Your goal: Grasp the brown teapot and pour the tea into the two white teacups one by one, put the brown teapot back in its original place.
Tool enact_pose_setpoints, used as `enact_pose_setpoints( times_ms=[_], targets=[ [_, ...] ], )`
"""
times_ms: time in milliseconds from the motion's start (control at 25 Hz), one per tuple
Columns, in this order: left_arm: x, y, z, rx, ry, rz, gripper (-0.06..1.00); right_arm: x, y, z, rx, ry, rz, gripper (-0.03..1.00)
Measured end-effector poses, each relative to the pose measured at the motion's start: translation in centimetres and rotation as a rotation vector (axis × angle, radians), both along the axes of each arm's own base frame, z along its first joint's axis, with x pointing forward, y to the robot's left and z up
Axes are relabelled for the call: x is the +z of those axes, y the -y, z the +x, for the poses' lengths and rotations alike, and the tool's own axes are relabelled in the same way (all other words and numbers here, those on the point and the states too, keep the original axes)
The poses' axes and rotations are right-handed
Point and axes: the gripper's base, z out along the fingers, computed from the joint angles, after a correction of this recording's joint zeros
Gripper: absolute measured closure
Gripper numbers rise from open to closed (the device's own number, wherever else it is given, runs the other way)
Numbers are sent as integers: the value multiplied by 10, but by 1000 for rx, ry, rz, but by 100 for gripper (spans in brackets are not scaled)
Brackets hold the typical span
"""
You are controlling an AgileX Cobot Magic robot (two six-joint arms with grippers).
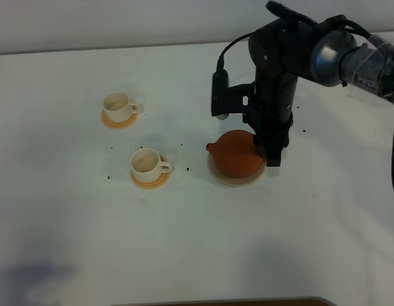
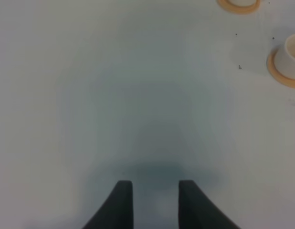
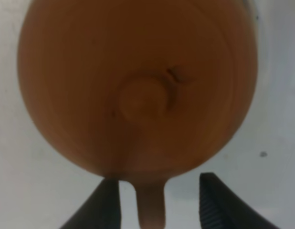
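My right gripper closes on the teapot's handle (image 3: 151, 205) now, as it lies between my fingers beside the teapot's round body. Closing now would catch the teapot.
The brown teapot (image 1: 237, 153) sits upright on its pale beige coaster (image 1: 238, 181), spout pointing left. My right gripper (image 1: 272, 157) hangs over the teapot's right side. In the right wrist view the teapot (image 3: 138, 86) fills the frame with its lid knob in the middle. Its loop handle (image 3: 150, 207) lies between my open fingers (image 3: 109, 202) with gaps on both sides. Two white teacups (image 1: 118, 104) (image 1: 146, 162) stand on orange saucers to the left. The left gripper (image 2: 156, 202) is open and empty over bare table. It is out of the exterior view.
The white table (image 1: 197, 242) carries a few dark specks around the cups and teapot. In the left wrist view one cup (image 2: 293, 53) on its saucer (image 2: 278, 71) and the rim of the other saucer (image 2: 238, 5) show at the frame's edge.
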Motion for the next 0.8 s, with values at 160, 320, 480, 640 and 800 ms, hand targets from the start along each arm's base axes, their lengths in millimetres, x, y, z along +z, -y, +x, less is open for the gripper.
enact_pose_setpoints(
  times_ms=[160, 320, 480, 640, 800],
  targets=[
    [0, 0, 0, 0, 0, 0, 67, 0, -2, -1, 15, 11, -9, 57],
    [0, 0, 0, 0, 0, 0, 67, 0, -4, -4, 34, 22, -22, 59],
    [0, 0, 0, 0, 0, 0, 67, 0, -4, -4, 34, 23, -22, 62],
    [0, 0, 0, 0, 0, 0, 67, -4, -5, -5, 45, 23, -39, 66],
    [0, 0, 0, 0, 0, 0, 67, -7, -5, -4, 54, 25, -51, 75]
  ],
)
